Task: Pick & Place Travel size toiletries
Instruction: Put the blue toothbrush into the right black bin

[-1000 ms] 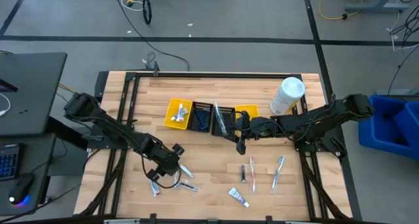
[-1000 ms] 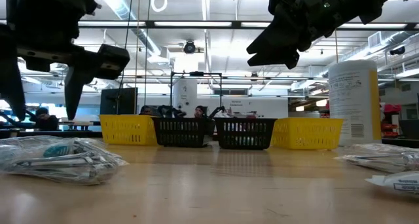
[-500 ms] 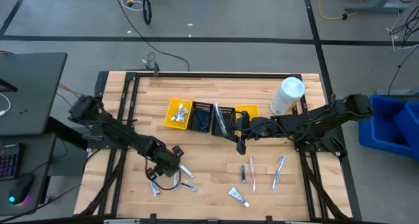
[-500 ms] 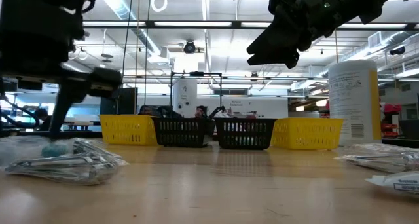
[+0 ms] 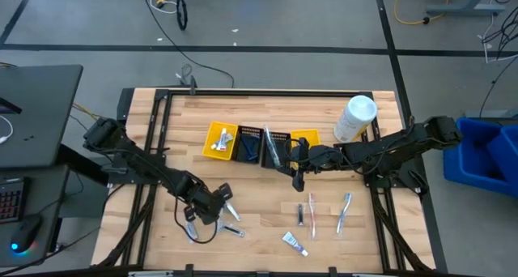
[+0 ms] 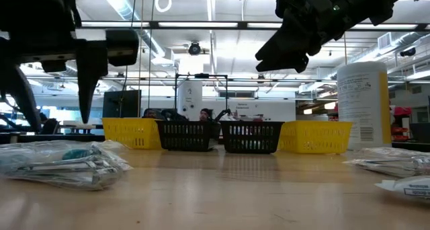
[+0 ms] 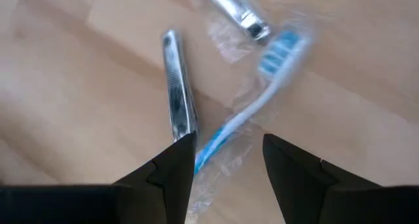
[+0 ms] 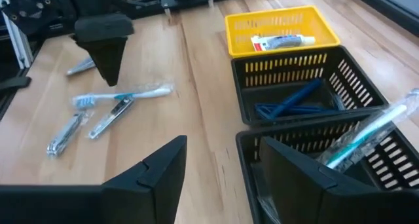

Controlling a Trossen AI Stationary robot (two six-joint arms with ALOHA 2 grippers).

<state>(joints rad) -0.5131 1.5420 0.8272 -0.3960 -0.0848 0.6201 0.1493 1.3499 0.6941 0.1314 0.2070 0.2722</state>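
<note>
My left gripper is above the toothbrush handle, with the handle showing between its fingers but still below their tips, so it would miss if it closed now. It needs to go lower first, then close on the handle.
My left gripper point(image 5: 209, 210) point(image 7: 228, 142) hangs open over the near left part of the table. Its fingers stand on either side of the handle of a blue toothbrush in clear wrap point(image 7: 252, 109) point(image 5: 231, 210), above it and apart from it; the low view shows the left gripper point(image 6: 57, 122) clear of the wrapped items point(image 6: 64, 164). Two metal nail clippers point(image 7: 178, 103) point(image 7: 236, 11) lie beside the brush. My right gripper point(image 5: 298, 180) point(image 8: 219, 162) waits open in the air near the black baskets. More toothbrushes point(image 5: 313, 212) point(image 5: 344, 212) and a toothpaste tube point(image 5: 295, 245) lie near right.
A row of baskets stands mid-table: a yellow one point(image 8: 281, 18) with a toothpaste tube, a black one point(image 8: 308, 96) with blue items, a black one point(image 8: 366, 142) with a wrapped teal brush, and another yellow one point(image 5: 305, 137). A large white bottle point(image 5: 354, 119) stands at the far right.
My left gripper has shifted toward the table's near edge and a little to the right, ending over the wrapped blue toothbrush, still open. The right arm has kept still.
</note>
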